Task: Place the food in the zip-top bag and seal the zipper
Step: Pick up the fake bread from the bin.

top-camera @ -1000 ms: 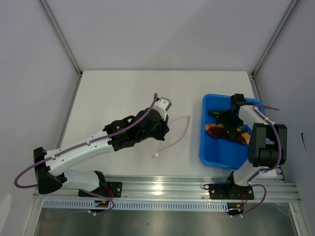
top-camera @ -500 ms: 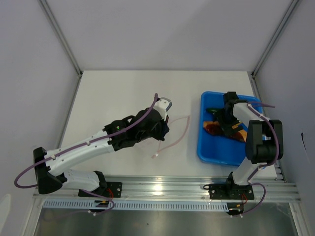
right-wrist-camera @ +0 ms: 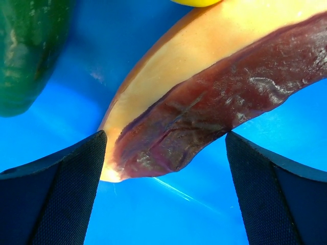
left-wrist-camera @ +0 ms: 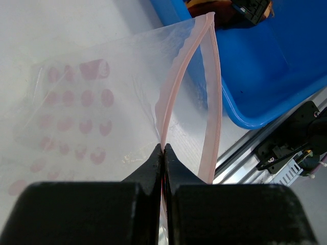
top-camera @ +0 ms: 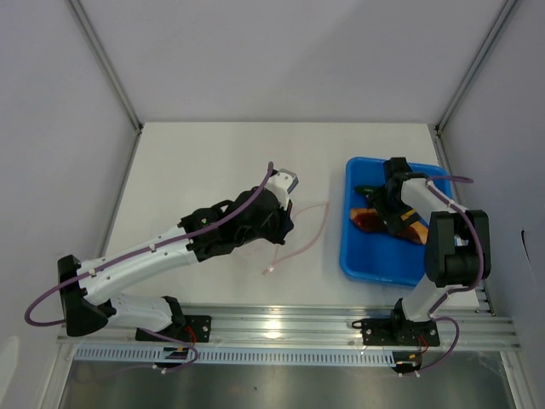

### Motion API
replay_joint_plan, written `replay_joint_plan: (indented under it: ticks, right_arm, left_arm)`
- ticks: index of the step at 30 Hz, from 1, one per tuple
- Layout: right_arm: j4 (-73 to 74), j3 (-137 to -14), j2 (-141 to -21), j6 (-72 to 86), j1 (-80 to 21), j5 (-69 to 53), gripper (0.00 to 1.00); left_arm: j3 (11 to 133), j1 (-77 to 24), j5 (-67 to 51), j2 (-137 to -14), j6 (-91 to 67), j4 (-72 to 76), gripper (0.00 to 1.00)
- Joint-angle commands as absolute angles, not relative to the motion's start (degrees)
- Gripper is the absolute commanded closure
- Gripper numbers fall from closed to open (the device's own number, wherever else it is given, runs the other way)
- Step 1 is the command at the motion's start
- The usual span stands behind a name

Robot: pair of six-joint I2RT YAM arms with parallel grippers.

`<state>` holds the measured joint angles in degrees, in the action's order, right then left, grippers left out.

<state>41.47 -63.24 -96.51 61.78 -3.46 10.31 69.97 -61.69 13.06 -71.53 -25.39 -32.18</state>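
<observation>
I should grab the red-brown piece across its near end [top-camera: 374, 221] [right-wrist-camera: 162, 137] with my right gripper. Its length then stays free to go into the opening of the zip-top bag.
The clear zip-top bag [left-wrist-camera: 87, 107] with pale pink dots lies on the table, its mouth open. My left gripper [left-wrist-camera: 163, 149] is shut on one side of the pink zipper strip [left-wrist-camera: 176, 87] and holds that edge up; it also shows in the top view [top-camera: 285, 223]. My right gripper [right-wrist-camera: 166, 168] is open inside the blue tray [top-camera: 375, 256], its jaws on either side of the end of the red-brown piece [right-wrist-camera: 219, 102]. The dark-green cucumber [right-wrist-camera: 25, 46] lies to the left. A sliver of the yellow-orange piece [right-wrist-camera: 196, 2] shows at the top edge.
The blue tray's rim [left-wrist-camera: 245, 115] sits just right of the bag's mouth. A metal rail [top-camera: 281, 328] runs along the table's near edge. Grey walls [top-camera: 272, 60] enclose the back and sides.
My right gripper has moved left within the tray and down over the red-brown piece; the tray has slid slightly left. The left arm and the bag have not moved.
</observation>
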Motion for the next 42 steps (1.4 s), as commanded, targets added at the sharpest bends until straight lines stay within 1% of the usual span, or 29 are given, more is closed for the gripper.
replay_joint_plan:
  ticks: [1,5,9,16,20,24,25,28,29,30,31,33,34,36,37,38,39,42]
  right_arm:
    - [40.26,-63.98,-93.08,58.72,-3.78,13.36,0.01]
    - [42.01,-67.75,-92.63,57.83,-5.44,15.81,0.01]
    - [44.29,-71.62,-95.0,58.18,-6.85,18.19,0.01]
    - [48.25,-77.95,-105.28,58.36,-6.59,20.83,0.01]
    - [49.83,-79.19,-110.12,58.01,-6.68,22.24,0.05]
    - [47.91,-76.91,-109.95,58.18,-7.29,22.06,0.11]
    - [47.64,-76.56,-109.78,58.18,-7.38,21.89,0.16]
    - [47.46,-75.85,-109.25,58.53,-7.38,21.97,0.25]
    - [47.29,-75.59,-109.16,58.36,-7.47,21.45,0.34]
    - [46.85,-75.41,-108.9,57.84,-7.47,21.01,0.38]
    - [46.85,-75.5,-108.72,57.57,-7.47,20.57,0.46]
    - [46.41,-74.89,-108.02,57.39,-7.65,20.39,0.55]
    - [46.15,-74.53,-107.76,57.57,-7.73,20.39,0.65]
    - [45.36,-73.92,-107.4,57.31,-7.73,19.6,0.76]
    - [45.53,-73.83,-107.32,57.39,-7.73,19.6,0.89]
    - [45.96,-73.92,-107.4,57.48,-7.56,19.69,0.95]
    - [45.88,-73.92,-107.32,57.31,-7.56,19.6,1.0]
    - [46.32,-73.57,-106.44,57.3,-7.73,20.21,1.0]
  left_arm:
    - [70.66,-61.26,12.3,-70.66,-24.61,-30.59,0.99]
    - [70.66,-61.26,12.22,-71.01,-24.61,-30.67,1.0]
    - [70.93,-61.26,11.95,-71.19,-24.7,-30.59,0.99]
    - [71.27,-61.26,11.95,-71.28,-24.61,-30.67,0.99]
    - [71.19,-61.26,12.3,-71.02,-24.26,-30.94,0.99]
    - [70.66,-60.91,12.57,-70.75,-24.35,-30.76,0.99]
    - [70.58,-60.82,12.48,-70.66,-24.35,-30.76,0.99]
    - [70.58,-60.82,12.31,-70.84,-24.43,-30.67,1.0]
    - [70.49,-60.82,12.3,-70.75,-24.52,-30.76,0.99]
    - [70.66,-60.82,12.3,-70.75,-24.61,-30.67,0.99]
    - [70.49,-60.82,12.3,-70.66,-24.52,-30.76,0.99]
    - [70.31,-60.82,12.39,-70.58,-24.78,-30.76,0.99]
    - [70.31,-60.82,12.39,-70.49,-24.79,-30.76,1.0]
    - [70.4,-60.82,12.48,-70.4,-24.87,-31.02,0.99]
    - [70.31,-60.82,12.57,-70.23,-25.05,-31.03,0.99]
    - [70.23,-60.82,12.57,-70.14,-25.14,-31.03,1.0]
    - [70.14,-60.82,12.57,-70.05,-25.22,-31.11,0.99]
    - [69.96,-60.82,12.83,-69.7,-25.49,-31.2,0.99]
